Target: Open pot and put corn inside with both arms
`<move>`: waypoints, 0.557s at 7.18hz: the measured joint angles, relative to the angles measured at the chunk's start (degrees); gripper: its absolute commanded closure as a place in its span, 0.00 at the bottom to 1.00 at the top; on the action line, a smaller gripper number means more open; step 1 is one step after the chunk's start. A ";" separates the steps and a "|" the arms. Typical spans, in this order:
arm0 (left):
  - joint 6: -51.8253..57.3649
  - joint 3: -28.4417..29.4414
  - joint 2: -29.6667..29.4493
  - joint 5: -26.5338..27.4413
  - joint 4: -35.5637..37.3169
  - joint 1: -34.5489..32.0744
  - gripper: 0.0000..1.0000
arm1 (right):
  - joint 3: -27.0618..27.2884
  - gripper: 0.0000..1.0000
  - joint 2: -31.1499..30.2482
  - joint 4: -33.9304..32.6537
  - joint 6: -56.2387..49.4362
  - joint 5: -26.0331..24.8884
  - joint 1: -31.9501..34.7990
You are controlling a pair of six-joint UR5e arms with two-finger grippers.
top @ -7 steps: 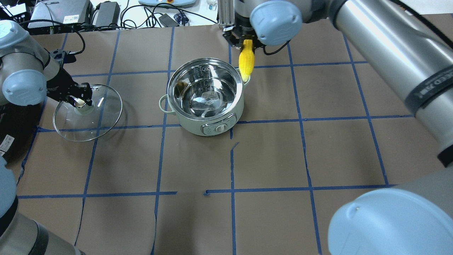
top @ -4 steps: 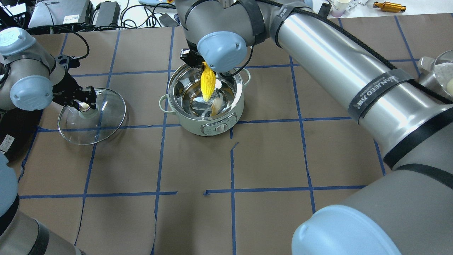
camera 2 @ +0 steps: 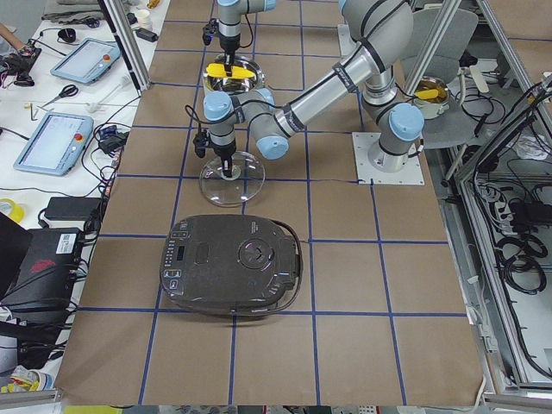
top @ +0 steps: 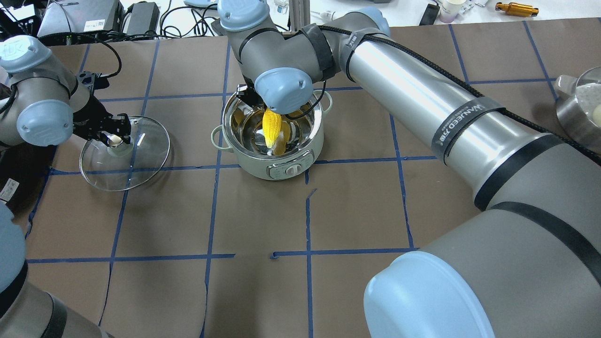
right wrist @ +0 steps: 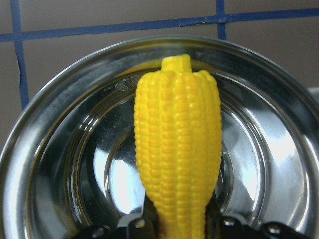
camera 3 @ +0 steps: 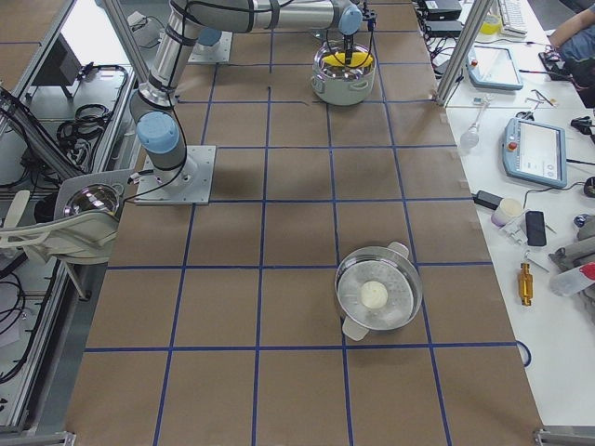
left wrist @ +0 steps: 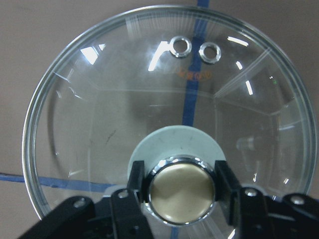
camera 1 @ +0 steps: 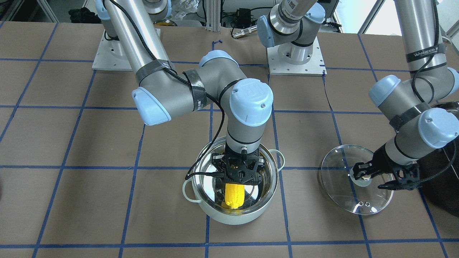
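Observation:
The glass lid's near rim meets the tabletop and the lid would settle flat, so it is time for my left gripper to open now.
The mint-green pot stands open at mid table, also in the front view. My right gripper is shut on the yellow corn and holds it inside the pot. The corn hangs over the steel bottom, and I cannot tell whether its tip touches. My left gripper is shut on the brass knob of the glass lid. It holds the lid low and tilted over the table, left of the pot.
A large black appliance sits on the robot's left, close behind the lid. A steel bowl with a white ball stands far to the right. Cables and devices line the far table edge.
My right arm carried the corn from outside the pot's far right rim to over the pot and lowered it inside. The left gripper and the lid shifted slightly right.

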 measured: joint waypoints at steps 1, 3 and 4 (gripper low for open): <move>0.07 -0.03 0.02 0.06 -0.01 -0.03 0.96 | 0.87 0.00 0.10 -0.76 -0.06 -0.05 0.02; 0.23 -0.12 0.00 0.19 -0.27 -0.06 0.37 | 1.53 0.00 -0.15 -1.46 -0.27 0.06 -0.04; 0.20 -0.16 -0.16 0.17 -0.37 -0.06 0.18 | 1.53 0.00 -0.70 -1.55 -0.15 0.21 -0.08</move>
